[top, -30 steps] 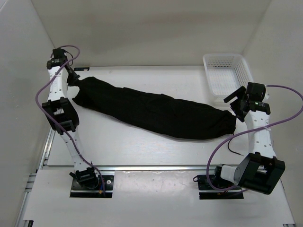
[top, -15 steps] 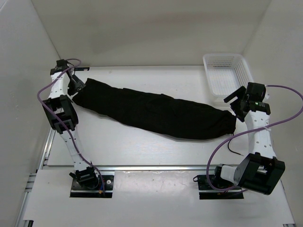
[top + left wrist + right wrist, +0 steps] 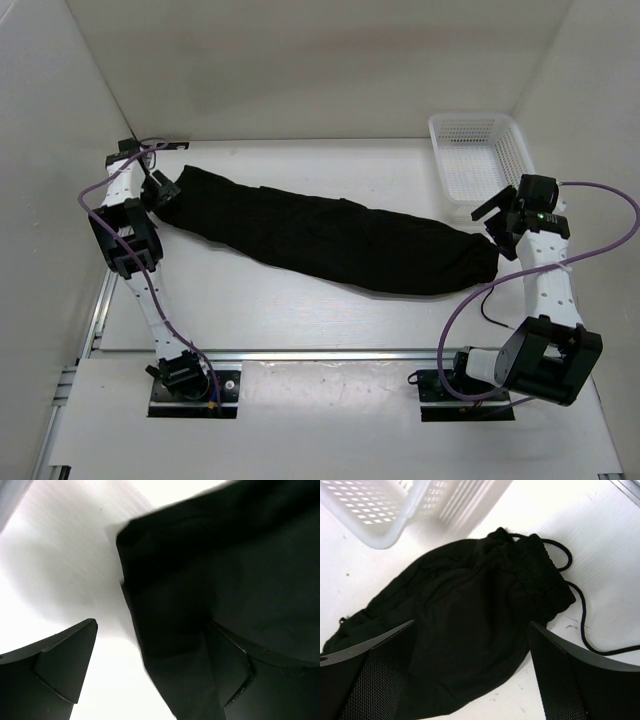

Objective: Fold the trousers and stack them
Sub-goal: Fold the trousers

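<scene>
My left gripper grips the black trousers (image 3: 320,235) by the hem at their end (image 3: 173,197) next. Then I fold the legs over toward the waistband.
The black trousers (image 3: 320,235) lie as one long band slanting across the white table, from back left to right. My left gripper (image 3: 163,190) is low at their left end. In the left wrist view it (image 3: 150,675) is open, and the trousers' hem (image 3: 210,570) lies loose on the table between the spread fingers (image 3: 60,665). My right gripper (image 3: 497,222) hovers over the right end. In the right wrist view it (image 3: 472,680) is open above the gathered waistband (image 3: 530,560), gripping nothing.
A white mesh basket (image 3: 475,118) sits at the back right, its corner (image 3: 395,535) just beyond the waistband. A thin black drawstring (image 3: 580,625) trails onto the table right of the waistband. White enclosure walls (image 3: 50,150) stand close on the left and behind.
My left gripper came down and a little nearer, then went from shut to open and let go of the trousers' left end, which now rests on the table. The right arm barely moved.
</scene>
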`<state>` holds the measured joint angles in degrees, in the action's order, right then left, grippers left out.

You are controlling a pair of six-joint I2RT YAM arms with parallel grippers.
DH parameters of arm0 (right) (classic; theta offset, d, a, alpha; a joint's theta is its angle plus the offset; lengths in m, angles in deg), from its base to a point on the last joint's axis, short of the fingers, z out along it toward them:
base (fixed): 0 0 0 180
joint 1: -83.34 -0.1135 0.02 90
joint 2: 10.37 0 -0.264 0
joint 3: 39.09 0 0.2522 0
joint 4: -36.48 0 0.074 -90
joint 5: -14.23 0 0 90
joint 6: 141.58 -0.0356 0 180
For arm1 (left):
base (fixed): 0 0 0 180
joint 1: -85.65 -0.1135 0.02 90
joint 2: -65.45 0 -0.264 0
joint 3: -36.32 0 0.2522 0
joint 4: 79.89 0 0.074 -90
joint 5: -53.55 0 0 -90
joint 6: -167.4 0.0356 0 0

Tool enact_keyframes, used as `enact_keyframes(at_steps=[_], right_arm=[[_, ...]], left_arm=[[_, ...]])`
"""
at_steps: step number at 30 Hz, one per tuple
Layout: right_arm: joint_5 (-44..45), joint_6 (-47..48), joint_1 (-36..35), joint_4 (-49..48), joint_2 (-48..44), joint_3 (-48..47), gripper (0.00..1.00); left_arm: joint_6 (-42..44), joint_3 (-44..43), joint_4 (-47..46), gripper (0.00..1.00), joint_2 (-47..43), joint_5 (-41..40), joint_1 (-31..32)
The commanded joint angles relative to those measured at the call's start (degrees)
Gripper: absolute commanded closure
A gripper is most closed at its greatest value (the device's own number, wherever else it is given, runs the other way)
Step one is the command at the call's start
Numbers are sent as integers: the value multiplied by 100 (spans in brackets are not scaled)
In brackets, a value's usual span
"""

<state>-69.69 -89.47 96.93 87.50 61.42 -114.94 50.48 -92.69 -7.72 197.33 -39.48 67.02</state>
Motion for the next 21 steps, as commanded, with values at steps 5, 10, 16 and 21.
enact_keyframes(at_steps=[5, 10, 16, 21], right_arm=[[322, 212, -14, 519, 125, -418, 6], [437, 264, -14, 757, 125, -761, 6], [437, 264, -14, 959, 125, -1007, 6], [270, 264, -14, 959, 125, -937, 6]], left_arm=[[99, -201, -93, 7, 488, 382, -105], [99, -306, -146, 62, 629, 487, -105], [151, -332, -146, 90, -457, 215, -26], [547, -622, -93, 90, -1435, 522, 483]])
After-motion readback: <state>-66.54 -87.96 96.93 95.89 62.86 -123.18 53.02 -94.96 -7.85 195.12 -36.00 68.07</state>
